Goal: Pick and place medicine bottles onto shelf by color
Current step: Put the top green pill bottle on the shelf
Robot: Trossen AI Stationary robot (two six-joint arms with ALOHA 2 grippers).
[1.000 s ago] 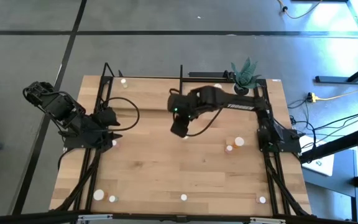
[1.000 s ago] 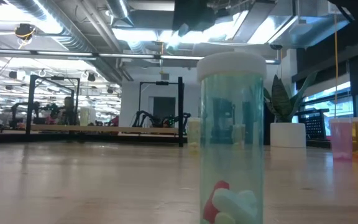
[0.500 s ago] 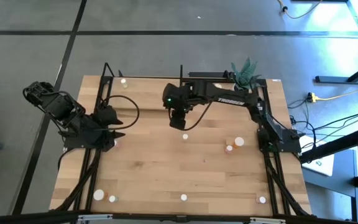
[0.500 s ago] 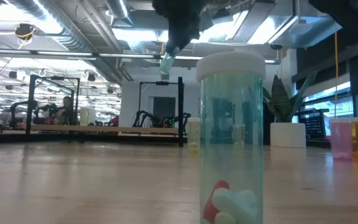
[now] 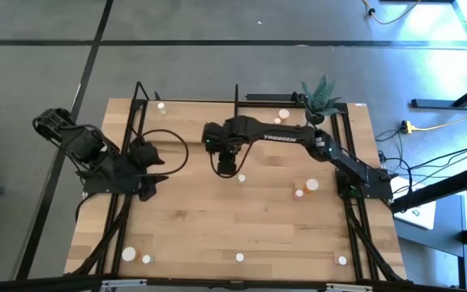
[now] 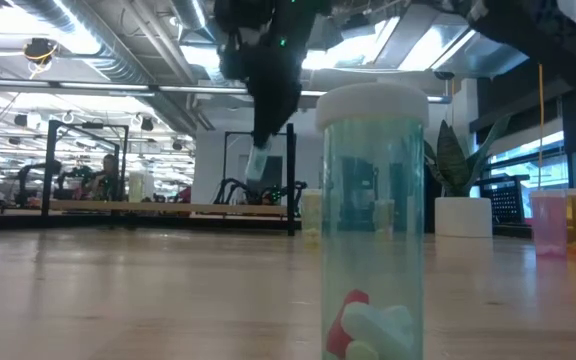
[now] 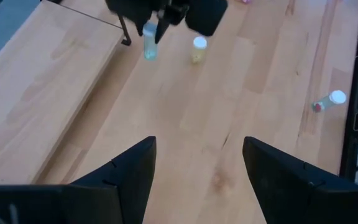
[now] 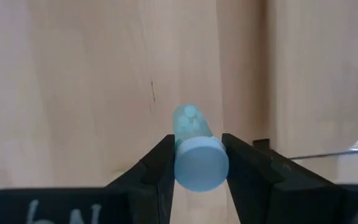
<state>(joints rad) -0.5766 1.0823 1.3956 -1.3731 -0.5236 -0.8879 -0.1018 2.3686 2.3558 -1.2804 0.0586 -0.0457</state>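
The green bottle's base [image 8: 189, 112] hangs above the tabletop in the right wrist view, so the bottle would drop if my right gripper opened now. I should lower the bottle about 6 cm first, then let go of it.
My right gripper [image 8: 197, 142] is shut on a pale green medicine bottle [image 8: 190, 124] with a white cap. It hangs above the table beside the right end of the shelf [image 5: 185, 122], a pale board in a thin black frame. The low view shows this bottle [image 6: 258, 165] under the gripper [image 6: 265, 100]; the left wrist view shows the bottle [image 7: 149, 45] next to the shelf's corner. My left gripper [image 7: 199, 143] is open at the table's left, with nothing between its fingers. A yellowish bottle [image 7: 197, 50] stands on its base on the table nearby. My right gripper pinches the bottle's cap end [image 8: 184, 163] between its two fingers [image 8: 160, 163], coming from above and pointing steeply down. The bottle hangs below the fingers, cap up and a little tilted, lifted clear of the table.
Loose bottles stand about: one on the shelf's far left [image 5: 161, 105], two near the plant pot [image 5: 323, 97], two at right [image 5: 305, 189], several along the near edge [image 5: 240, 258]. A green bottle [image 6: 373, 220] stands close before the low camera. A pink bottle [image 7: 328, 101] stands on its base.
My right gripper has come down with the green bottle, shifting a little toward the table's left and rolling at the wrist. The bottle, at the top of the low view a second ago, now hangs well into it. The grip has stayed the same.
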